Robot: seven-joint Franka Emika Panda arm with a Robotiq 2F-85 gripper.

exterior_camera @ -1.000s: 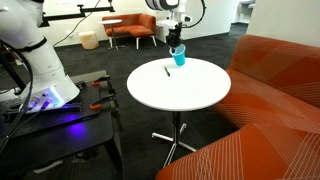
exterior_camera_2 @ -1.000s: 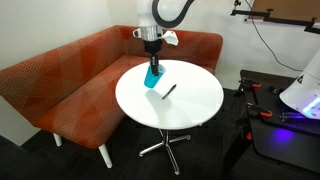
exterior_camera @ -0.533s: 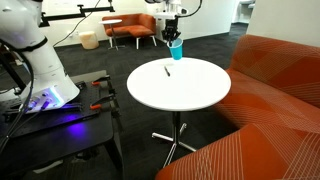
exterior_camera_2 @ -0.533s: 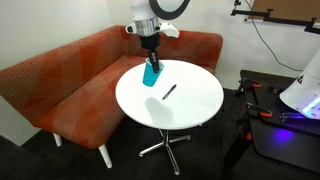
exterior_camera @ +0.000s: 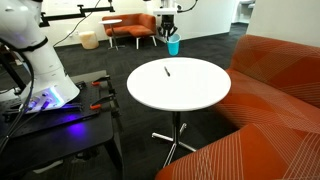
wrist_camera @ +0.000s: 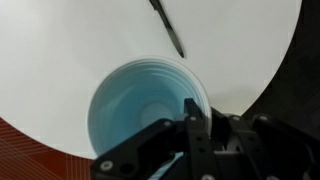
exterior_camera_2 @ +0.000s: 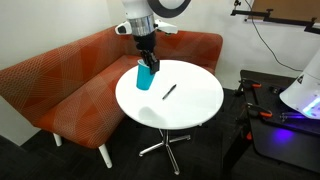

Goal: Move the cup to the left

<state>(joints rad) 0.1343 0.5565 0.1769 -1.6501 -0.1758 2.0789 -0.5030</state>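
The cup (exterior_camera: 173, 45) is still above the white table, so my gripper should lower it about 5 cm and move about 2 cm back toward my base before letting go. The cup would drop onto the table if I opened my gripper now.
The small bright blue cup (exterior_camera: 173, 45) (exterior_camera_2: 145, 78) hangs in my gripper (exterior_camera_2: 146, 66) above the far edge of the round white table (exterior_camera: 185, 90) (exterior_camera_2: 185, 105). It is lifted off the tabletop. In the wrist view I look straight down into the cup (wrist_camera: 140, 110). One finger of my gripper (wrist_camera: 192, 118) is inside the rim and one outside, pinching the cup's wall. A black pen (exterior_camera: 167, 71) (exterior_camera_2: 169, 91) (wrist_camera: 168, 30) lies on the table near the cup.
An orange corner sofa (exterior_camera_2: 70, 75) (exterior_camera: 270, 100) wraps round the table. A black bench with the robot base and tools (exterior_camera: 50, 105) (exterior_camera_2: 285, 110) stands beside it. Orange chairs (exterior_camera: 130, 27) stand far behind.
My gripper has lifted the cup higher and carried it along the table's edge, towards the left in both exterior views. The pen has not moved.
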